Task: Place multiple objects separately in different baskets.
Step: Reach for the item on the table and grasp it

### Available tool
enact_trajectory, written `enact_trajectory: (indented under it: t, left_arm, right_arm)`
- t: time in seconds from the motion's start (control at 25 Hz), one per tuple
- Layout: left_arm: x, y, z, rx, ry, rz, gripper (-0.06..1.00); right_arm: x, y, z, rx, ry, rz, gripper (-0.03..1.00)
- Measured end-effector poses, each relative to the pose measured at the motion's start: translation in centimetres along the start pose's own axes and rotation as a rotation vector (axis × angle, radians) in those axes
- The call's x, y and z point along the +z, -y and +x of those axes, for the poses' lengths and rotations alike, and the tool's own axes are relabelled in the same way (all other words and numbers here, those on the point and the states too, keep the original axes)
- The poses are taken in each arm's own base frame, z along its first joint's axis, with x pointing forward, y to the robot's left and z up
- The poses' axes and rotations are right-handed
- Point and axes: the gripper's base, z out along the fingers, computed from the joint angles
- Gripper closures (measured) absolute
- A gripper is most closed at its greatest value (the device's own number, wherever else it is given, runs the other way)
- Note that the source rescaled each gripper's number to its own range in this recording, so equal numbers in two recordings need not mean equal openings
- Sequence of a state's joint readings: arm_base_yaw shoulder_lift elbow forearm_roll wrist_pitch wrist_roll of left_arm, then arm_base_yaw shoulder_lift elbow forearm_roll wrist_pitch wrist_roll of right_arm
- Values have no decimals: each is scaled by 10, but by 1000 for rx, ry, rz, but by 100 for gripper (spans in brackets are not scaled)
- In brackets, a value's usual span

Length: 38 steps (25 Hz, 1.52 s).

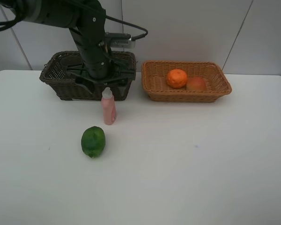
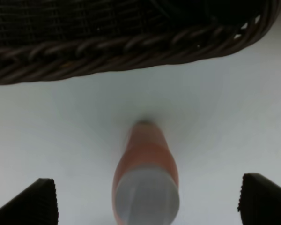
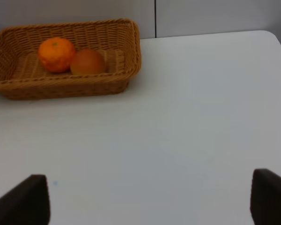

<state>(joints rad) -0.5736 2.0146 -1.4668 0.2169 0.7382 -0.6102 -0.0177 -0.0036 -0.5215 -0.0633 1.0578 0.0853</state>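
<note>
My left gripper needs to go lower before closing on the bottle's pink body, as its fingers are up by the white cap and would miss it now.
A pink bottle with a white cap (image 1: 108,108) stands upright on the white table just in front of the dark brown basket (image 1: 61,86). My left gripper (image 1: 105,83) hovers right above it, open. In the left wrist view (image 2: 150,200) the bottle (image 2: 146,183) stands between the spread fingertips and is not touched, with the dark basket (image 2: 107,51) beyond. A green lime (image 1: 93,141) lies nearer the front. The light tan basket (image 1: 187,96) holds an orange (image 1: 177,78) and a reddish-orange fruit (image 1: 195,84). My right gripper (image 3: 146,199) is open and empty. The mauve cup and the pump bottle are out of view.
The left arm (image 1: 91,42) covers much of the dark basket's inside. The right wrist view shows the tan basket (image 3: 61,86) with the orange (image 3: 56,54) and the reddish fruit (image 3: 87,62), and bare table in front. A wall runs behind the baskets.
</note>
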Motion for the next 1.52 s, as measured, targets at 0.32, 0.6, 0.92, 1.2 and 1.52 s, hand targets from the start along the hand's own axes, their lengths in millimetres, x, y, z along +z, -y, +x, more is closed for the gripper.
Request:
enact_trajectory:
  t: [0.32,0.6,0.92,1.2,1.52]
  left_arm:
    - [32,2,7,21,-35,-18,-5]
    - [47,2,12,44,-56,-22,-5]
    - [48,3,13,39,-58,-14,35]
    - [48,3,13,37,-60,-12,52]
    - [48,3,13,37,-60,-13,52]
  right_arm:
    - [0,0,0,0,0,0,9]
    - [0,0,0,0,0,0,9]
    - [0,0,0,0,0,0,9]
    - [0,0,0,0,0,0,9]
    - [0,0,0,0,0,0,9]
